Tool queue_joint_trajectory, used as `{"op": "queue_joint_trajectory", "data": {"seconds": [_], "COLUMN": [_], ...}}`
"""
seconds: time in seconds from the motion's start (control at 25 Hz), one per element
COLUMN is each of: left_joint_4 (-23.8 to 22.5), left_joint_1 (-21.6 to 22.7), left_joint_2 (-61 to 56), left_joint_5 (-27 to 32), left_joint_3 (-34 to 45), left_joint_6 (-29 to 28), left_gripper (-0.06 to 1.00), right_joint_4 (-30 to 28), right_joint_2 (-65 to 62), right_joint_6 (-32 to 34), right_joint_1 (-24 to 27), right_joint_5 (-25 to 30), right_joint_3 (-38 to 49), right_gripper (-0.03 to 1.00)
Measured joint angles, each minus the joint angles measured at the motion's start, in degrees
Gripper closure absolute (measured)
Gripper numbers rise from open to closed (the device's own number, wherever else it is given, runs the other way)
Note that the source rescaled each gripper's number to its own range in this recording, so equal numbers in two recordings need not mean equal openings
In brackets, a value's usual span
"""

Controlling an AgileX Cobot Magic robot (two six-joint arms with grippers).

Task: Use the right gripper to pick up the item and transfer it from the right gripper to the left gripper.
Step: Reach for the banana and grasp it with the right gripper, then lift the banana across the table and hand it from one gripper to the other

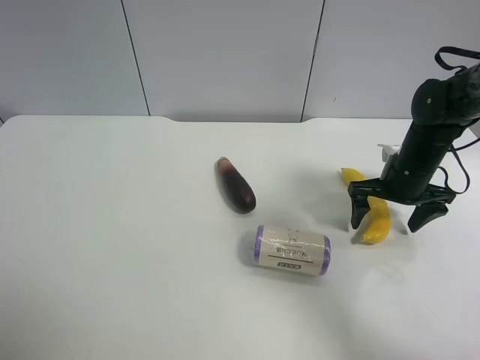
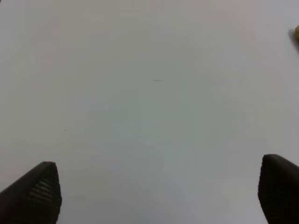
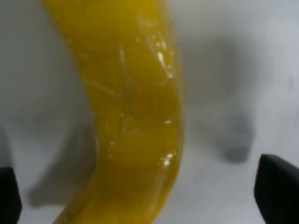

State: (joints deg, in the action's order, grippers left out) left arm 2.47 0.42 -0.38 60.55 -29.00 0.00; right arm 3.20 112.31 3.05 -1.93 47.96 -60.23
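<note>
The robot's right gripper should close on the yellow banana now, as both fingers reach down on either side of its curved body (image 1: 381, 216), almost to the table.
The yellow banana (image 1: 373, 215) lies on the white table at the exterior high view's right. The right gripper (image 1: 388, 216), on the black arm with a white bracket, is open and low over it, one finger on each side of the fruit. In the right wrist view the banana (image 3: 131, 93) fills the middle, between the two black fingertips of the gripper (image 3: 142, 191), which stand apart from it. The left gripper (image 2: 158, 191) is open and empty over bare table. It does not show in the exterior high view.
A dark purple eggplant (image 1: 237, 185) lies near the table's middle. A cream labelled roll with purple ends (image 1: 292, 250) lies in front of it, just left of the banana. A small yellow sliver (image 2: 296, 33) shows at the left wrist view's edge.
</note>
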Motion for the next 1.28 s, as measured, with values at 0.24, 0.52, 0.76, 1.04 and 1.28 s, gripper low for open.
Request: {"op": "queue_joint_trajectory", "data": {"seconds": [0.24,0.52,0.76,1.04,1.28], "left_joint_4": [0.0,0.0,0.0,0.0,0.0], "left_joint_1": [0.0,0.0,0.0,0.0,0.0], "left_joint_2": [0.0,0.0,0.0,0.0,0.0], "left_joint_5": [0.0,0.0,0.0,0.0,0.0], "left_joint_3": [0.0,0.0,0.0,0.0,0.0], "left_joint_6": [0.0,0.0,0.0,0.0,0.0], "left_gripper": [0.2,0.2,0.2,0.2,0.2], "right_joint_4": [0.0,0.0,0.0,0.0,0.0], "right_joint_2": [0.54,0.54,0.54,-2.42,-8.59], "right_joint_6": [0.0,0.0,0.0,-0.27,-1.46], "right_joint_1": [0.0,0.0,0.0,0.0,-0.3], "right_joint_5": [0.05,0.05,-0.16,0.18,2.85], "right_joint_3": [0.0,0.0,0.0,0.0,0.0], "right_gripper": [0.23,0.76,0.97,0.97,0.97]}}
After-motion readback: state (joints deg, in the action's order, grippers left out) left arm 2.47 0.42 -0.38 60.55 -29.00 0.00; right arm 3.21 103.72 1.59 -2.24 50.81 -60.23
